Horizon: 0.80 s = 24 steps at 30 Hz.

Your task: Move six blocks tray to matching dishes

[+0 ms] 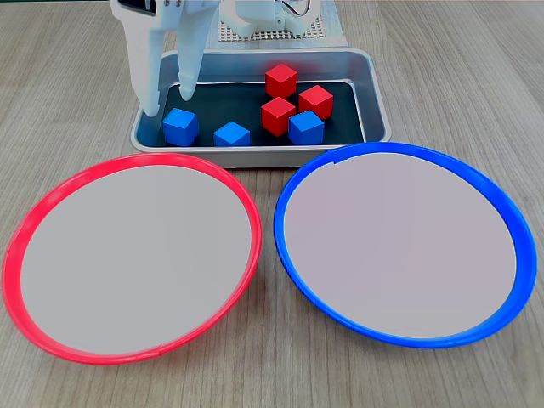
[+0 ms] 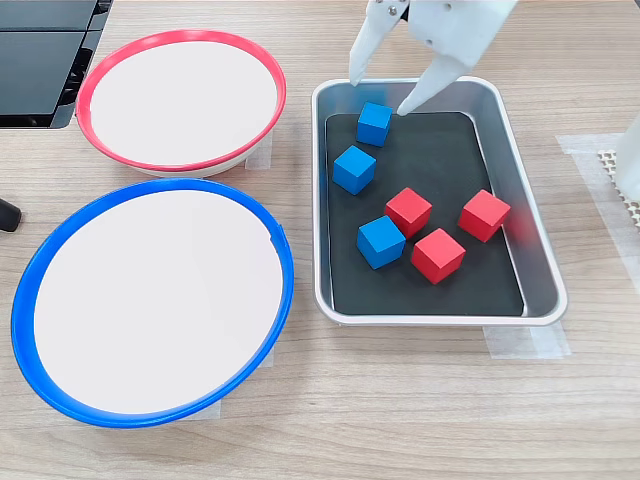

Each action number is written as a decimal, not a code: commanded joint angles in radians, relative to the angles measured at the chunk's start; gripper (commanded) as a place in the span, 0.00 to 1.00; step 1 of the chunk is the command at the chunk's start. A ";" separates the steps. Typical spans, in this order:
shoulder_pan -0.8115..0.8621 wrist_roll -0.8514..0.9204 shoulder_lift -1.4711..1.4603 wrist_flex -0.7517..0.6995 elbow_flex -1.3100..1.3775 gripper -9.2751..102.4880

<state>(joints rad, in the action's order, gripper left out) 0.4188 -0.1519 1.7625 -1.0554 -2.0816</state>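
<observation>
The end blue block needs to be grabbed next by its flat sides, so that my gripper can sort the blocks into their matching dishes.
The silver tray [image 1: 374, 93] [image 2: 530, 250] holds all six blocks. Three red blocks [image 1: 280, 81] [image 2: 408, 211] cluster with one blue block [image 1: 306, 127] [image 2: 381, 241]. Two more blue blocks lie toward the gripper's end of the tray, one [image 1: 231, 134] [image 2: 354, 168] in the open. My white gripper [image 1: 169, 100] [image 2: 382, 90] hangs open just above the other, the end blue block [image 1: 180, 127] [image 2: 374, 123], with a fingertip on either side and nothing between them. The red-rimmed dish [image 1: 34, 212] [image 2: 180, 35] and the blue-rimmed dish [image 1: 510, 221] [image 2: 150, 190] are both bare.
The arm's white base [image 1: 272, 17] stands on a mesh pad [image 2: 612, 170] behind the tray. A black panel [image 2: 40, 50] lies past the red-rimmed dish. Bare wooden table surrounds the dishes.
</observation>
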 commanded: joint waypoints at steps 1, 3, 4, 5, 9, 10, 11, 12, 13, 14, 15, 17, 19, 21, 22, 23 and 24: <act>-0.021 0.086 -0.043 0.012 0.043 0.28; -0.028 0.135 -0.074 0.006 0.046 0.28; -0.028 0.156 -0.086 -0.002 0.054 0.28; -0.028 0.176 -0.098 -0.005 0.058 0.28; -0.029 0.232 -0.146 0.000 0.078 0.25; -0.029 0.245 -0.161 0.000 0.092 0.21; -0.029 0.259 -0.175 0.000 0.117 0.14; -0.032 0.273 -0.179 -0.006 0.129 0.10; -0.035 0.279 -0.181 -0.012 0.138 0.08; -0.040 0.284 -0.179 -0.037 0.147 0.08; -0.046 0.293 -0.172 -0.054 0.152 0.08; -0.087 0.333 -0.107 -0.156 0.173 0.08; -0.153 0.374 -0.043 -0.282 0.201 0.08; -0.242 0.380 0.015 -0.383 0.239 0.08; -0.288 0.364 0.032 -0.410 0.270 0.08; -0.330 0.330 0.037 -0.423 0.314 0.08; -0.368 0.285 0.031 -0.428 0.368 0.08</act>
<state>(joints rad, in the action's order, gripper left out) 0.1503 0.2010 1.7457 -1.4297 -1.8331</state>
